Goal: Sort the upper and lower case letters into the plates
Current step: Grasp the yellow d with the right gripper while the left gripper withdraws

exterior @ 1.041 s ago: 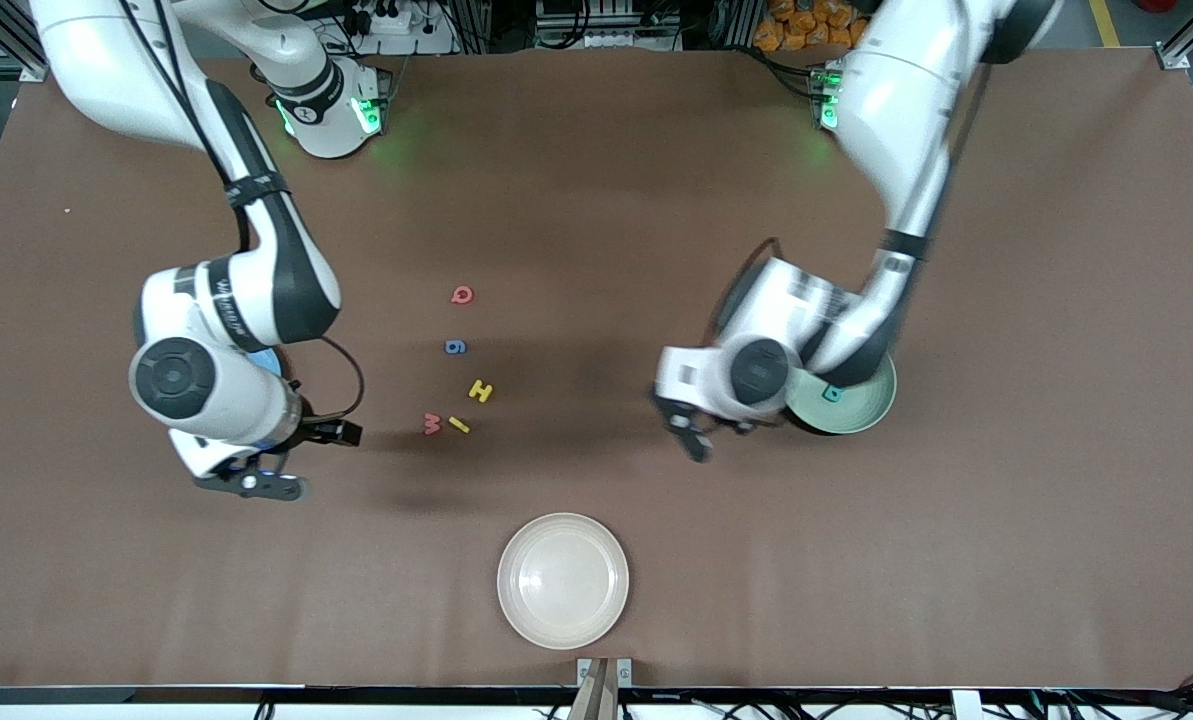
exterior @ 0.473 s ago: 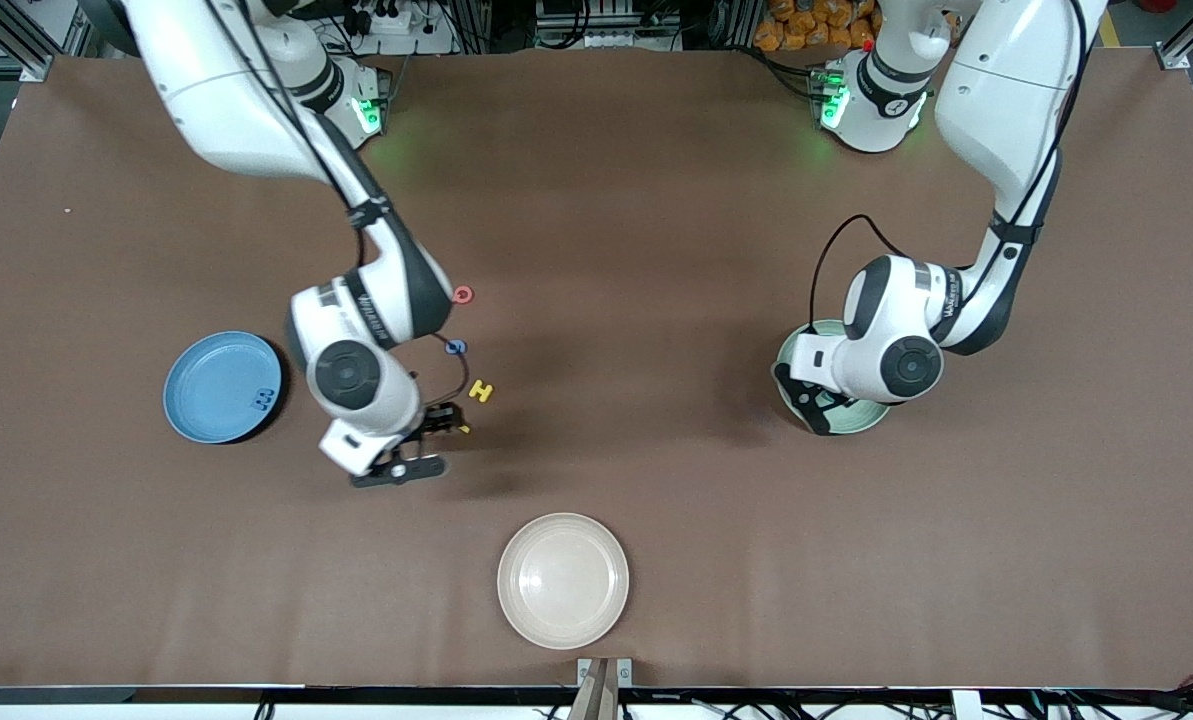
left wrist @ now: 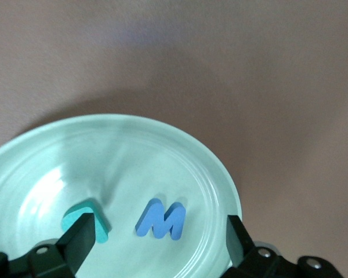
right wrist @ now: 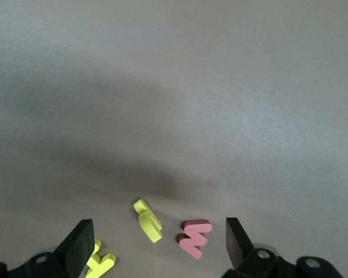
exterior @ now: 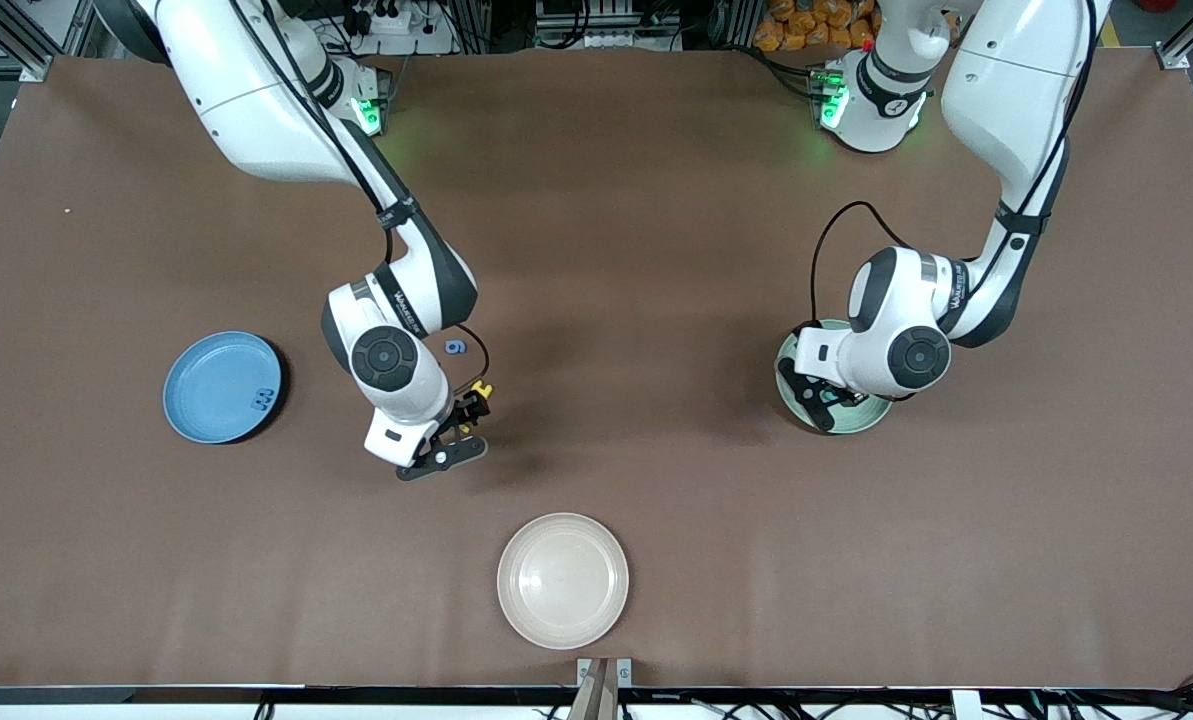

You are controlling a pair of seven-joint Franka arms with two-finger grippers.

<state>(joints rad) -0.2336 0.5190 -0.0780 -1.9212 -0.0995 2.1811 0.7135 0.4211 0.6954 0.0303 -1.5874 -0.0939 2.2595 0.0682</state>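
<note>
My right gripper should go lower before it closes on the small yellow letter (right wrist: 148,220), because in the right wrist view its fingers are still above the letter.
My right gripper (exterior: 443,458) hangs open low over the letters at mid-table. In the right wrist view its open fingers (right wrist: 156,243) flank a small yellow letter (right wrist: 148,220) and a red letter (right wrist: 195,237), with a yellow H (right wrist: 100,263) beside one finger. The front view shows a blue letter (exterior: 455,347) and the yellow H (exterior: 481,390). My left gripper (exterior: 818,402) is open over the mint green plate (exterior: 866,415). The left wrist view (left wrist: 158,243) shows a blue M (left wrist: 161,219) and a teal letter (left wrist: 84,223) in that plate (left wrist: 40,156). The light blue plate (exterior: 221,387) holds one dark blue letter (exterior: 263,399).
A cream-white plate (exterior: 563,580) sits near the table's front edge, nearer to the camera than the letters. The right arm's forearm covers the table just beside the blue letter.
My right gripper has swung from over the light blue plate to over the mid-table letters. My left gripper has moved from beside the mint plate to over it.
</note>
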